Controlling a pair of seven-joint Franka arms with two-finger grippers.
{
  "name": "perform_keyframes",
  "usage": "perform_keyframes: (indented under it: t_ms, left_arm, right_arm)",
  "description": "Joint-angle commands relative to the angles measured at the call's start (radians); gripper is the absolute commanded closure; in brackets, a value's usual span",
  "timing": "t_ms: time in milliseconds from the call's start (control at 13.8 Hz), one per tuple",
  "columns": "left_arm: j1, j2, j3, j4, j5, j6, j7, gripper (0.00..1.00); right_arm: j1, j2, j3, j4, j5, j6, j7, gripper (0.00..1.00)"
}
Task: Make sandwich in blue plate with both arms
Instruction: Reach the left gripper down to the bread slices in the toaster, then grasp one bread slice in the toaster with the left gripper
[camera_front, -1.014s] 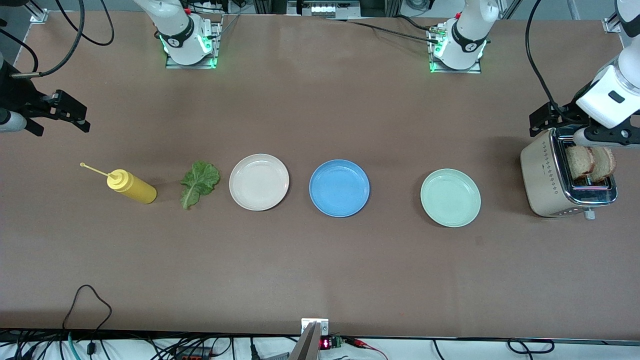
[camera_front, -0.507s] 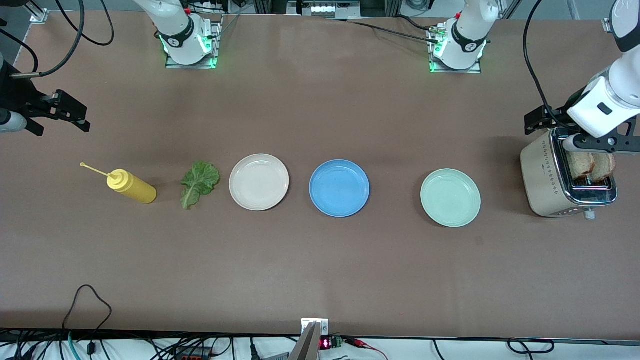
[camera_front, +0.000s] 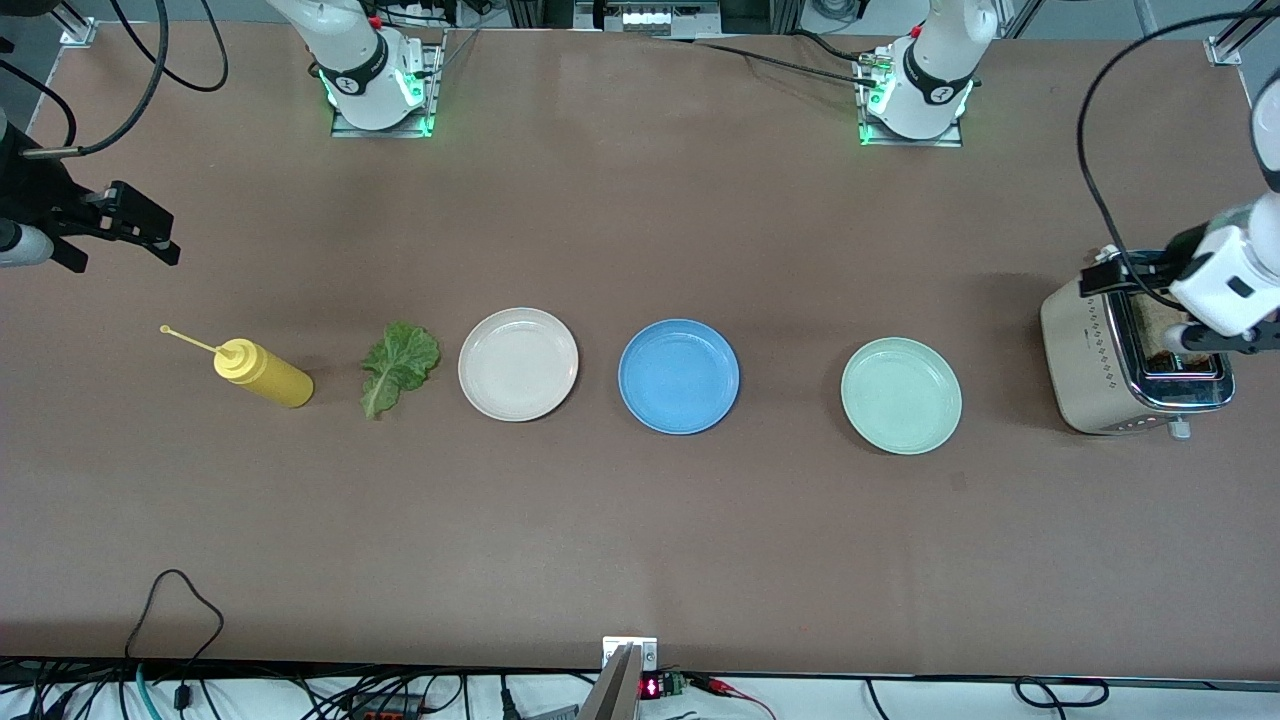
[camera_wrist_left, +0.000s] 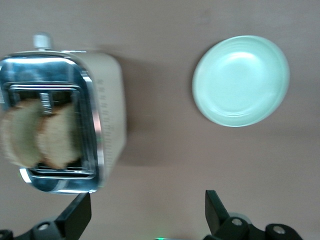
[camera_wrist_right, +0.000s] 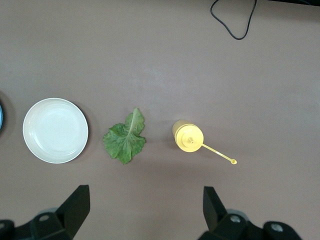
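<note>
My left gripper grabs the bread slice by its crust edge next, to lay the sandwich's first slice on the blue plate.
The blue plate (camera_front: 678, 376) lies bare in the middle of the table, between a cream plate (camera_front: 518, 363) and a mint-green plate (camera_front: 900, 395). Two bread slices (camera_wrist_left: 42, 132) stand in the toaster (camera_front: 1100, 350) at the left arm's end. My left gripper (camera_wrist_left: 146, 212) hangs open over the table beside the toaster, holding nothing. In the front view its wrist covers most of the bread. A green lettuce leaf (camera_front: 400, 366) lies flat beside the cream plate. My right gripper (camera_wrist_right: 145, 205) waits open and empty above the right arm's end of the table.
A yellow squeeze bottle (camera_front: 262, 372) stands beside the lettuce, toward the right arm's end, its thin nozzle pointing away from the leaf. A black cable loop (camera_front: 175, 600) lies near the table edge closest to the front camera.
The left arm's hand has swung down and toward the front camera over the toaster, now covering most of the bread in the front view. The right arm has not moved.
</note>
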Motion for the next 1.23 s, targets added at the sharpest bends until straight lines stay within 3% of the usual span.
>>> perform_keyframes:
  t_ms: [0,507,869,1159]
  left_arm:
    - [0.053,0.024,-0.004,-0.003,0.04,0.058,0.081,0.0]
    - [0.189,0.028,-0.006,-0.141,0.037,0.262,0.279,0.01]
    - [0.245,0.027,-0.009,-0.224,0.032,0.379,0.325,0.12]
    - [0.264,0.022,-0.012,-0.278,0.026,0.451,0.328,0.28]
  right_arm:
    - [-0.008,-0.003,0.006,0.001,-0.006,-0.009,-0.014,0.0]
    - [-0.008,-0.001,0.004,0.001,-0.006,-0.009,-0.014,0.0]
    - [-0.008,-0.001,0.004,0.001,-0.006,-0.009,-0.014,0.0]
    - [-0.008,-0.001,0.004,0.0,-0.006,-0.009,-0.014,0.0]
